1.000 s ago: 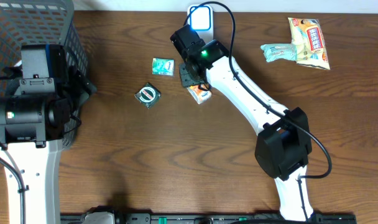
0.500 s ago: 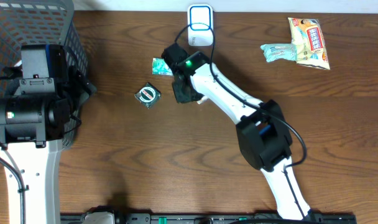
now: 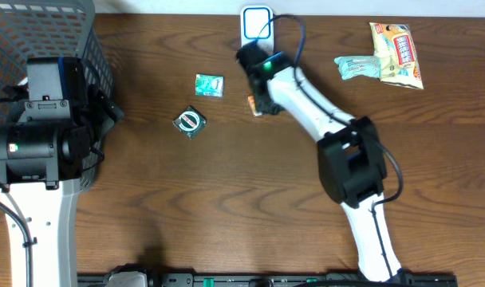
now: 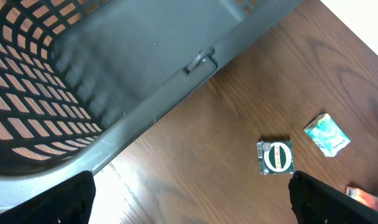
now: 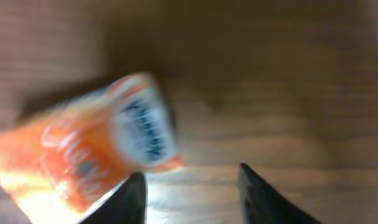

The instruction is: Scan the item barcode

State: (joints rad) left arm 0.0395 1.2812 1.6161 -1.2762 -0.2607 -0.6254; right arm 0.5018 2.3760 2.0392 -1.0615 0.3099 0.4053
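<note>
The small orange packet's barcode needs to be scanned, so I should reach the packet with my right gripper and grab one end, leaving the rest uncovered.
The item, a small orange packet point(image 3: 254, 106) with a white label, lies on the wooden table just below the white scanner point(image 3: 257, 24). My right gripper point(image 3: 262, 97) hovers right over it. In the right wrist view the packet point(image 5: 83, 162) is blurred and lies left of and ahead of the left fingertip point(image 5: 134, 193). That gripper point(image 5: 189, 175) is open, with bare wood between the fingers. No barcode shows. My left gripper point(image 4: 192, 202) is wide open and empty beside the basket.
A grey mesh basket point(image 3: 35, 32) fills the far left, its rim point(image 4: 176, 93) near my left gripper. A green round-logo packet point(image 3: 189, 121) and a teal packet point(image 3: 209, 85) lie left of the item. Snack packets point(image 3: 396, 53) lie at the back right.
My right arm swung left, then back right toward the scanner. Its jaws narrowed and widened again. The orange packet sits slightly nearer the scanner. The left arm has not moved.
</note>
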